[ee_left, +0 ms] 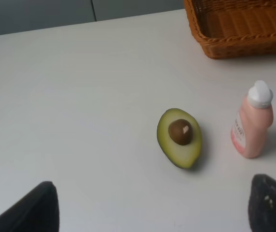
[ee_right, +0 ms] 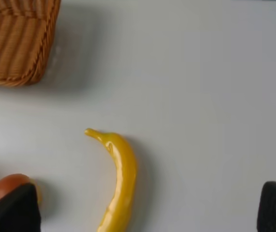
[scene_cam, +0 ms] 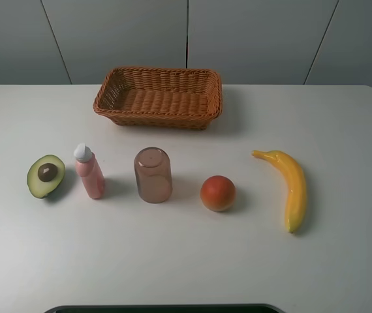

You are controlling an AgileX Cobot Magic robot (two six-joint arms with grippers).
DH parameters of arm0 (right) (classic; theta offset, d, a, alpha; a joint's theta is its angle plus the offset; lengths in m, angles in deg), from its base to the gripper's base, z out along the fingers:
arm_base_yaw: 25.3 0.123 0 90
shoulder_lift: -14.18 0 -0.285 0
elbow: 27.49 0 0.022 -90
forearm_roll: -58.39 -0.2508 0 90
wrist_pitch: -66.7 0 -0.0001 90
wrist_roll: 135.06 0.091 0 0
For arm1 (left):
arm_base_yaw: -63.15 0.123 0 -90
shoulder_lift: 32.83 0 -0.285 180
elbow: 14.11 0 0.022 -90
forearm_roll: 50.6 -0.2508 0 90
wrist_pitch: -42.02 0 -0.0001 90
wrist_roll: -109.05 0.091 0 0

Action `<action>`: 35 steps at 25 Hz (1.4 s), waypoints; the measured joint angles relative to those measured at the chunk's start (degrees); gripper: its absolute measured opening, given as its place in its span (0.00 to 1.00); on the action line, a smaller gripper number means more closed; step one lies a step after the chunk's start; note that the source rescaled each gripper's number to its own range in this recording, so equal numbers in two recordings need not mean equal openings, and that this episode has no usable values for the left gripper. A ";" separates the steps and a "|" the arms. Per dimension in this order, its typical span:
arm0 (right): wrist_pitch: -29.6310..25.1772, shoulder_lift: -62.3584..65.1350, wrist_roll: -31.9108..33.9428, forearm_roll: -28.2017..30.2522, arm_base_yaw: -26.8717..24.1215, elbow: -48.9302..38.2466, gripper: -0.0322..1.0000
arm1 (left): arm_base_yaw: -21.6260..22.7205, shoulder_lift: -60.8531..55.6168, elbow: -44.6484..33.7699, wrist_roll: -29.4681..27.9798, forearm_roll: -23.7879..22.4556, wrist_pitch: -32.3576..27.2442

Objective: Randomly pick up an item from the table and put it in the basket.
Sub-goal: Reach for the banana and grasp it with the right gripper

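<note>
I need to grab the yellow banana by its curved middle point(scene_cam: 294, 186) with my right gripper next. Then I can put an item in the basket point(scene_cam: 160, 96).
The yellow banana point(scene_cam: 289, 186) lies on the white table point(scene_cam: 186, 261) at the right, stem end pointing toward the basket; it also shows in the right wrist view point(ee_right: 121, 179). The brown wicker basket point(scene_cam: 160, 96) stands empty at the back centre, and its corner shows in both wrist views point(ee_left: 239, 29) point(ee_right: 17, 38). My right gripper point(ee_right: 145, 210) is open and empty above the table, the banana lying between its fingers' lines. My left gripper point(ee_left: 150, 212) is open and empty, short of the avocado. Neither gripper shows in the high view.
In a row left of the banana lie a round red-orange fruit point(scene_cam: 218, 193), an upturned translucent brown cup point(scene_cam: 153, 174), a pink bottle with a white cap point(scene_cam: 89, 171) and a halved green avocado point(scene_cam: 46, 175). A dark edge point(scene_cam: 163, 308) runs along the table's front.
</note>
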 joint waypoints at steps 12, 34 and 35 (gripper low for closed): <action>2.25 -25.04 -1.02 2.19 10.55 0.07 0.94 | 0.00 0.00 0.00 0.00 0.00 0.00; 24.81 -41.89 -0.05 1.56 11.93 -17.54 0.94 | 0.00 0.00 0.00 0.00 0.00 0.00; 25.51 -42.39 -0.05 1.40 11.93 -17.79 0.94 | 0.00 0.00 0.00 0.00 0.00 0.00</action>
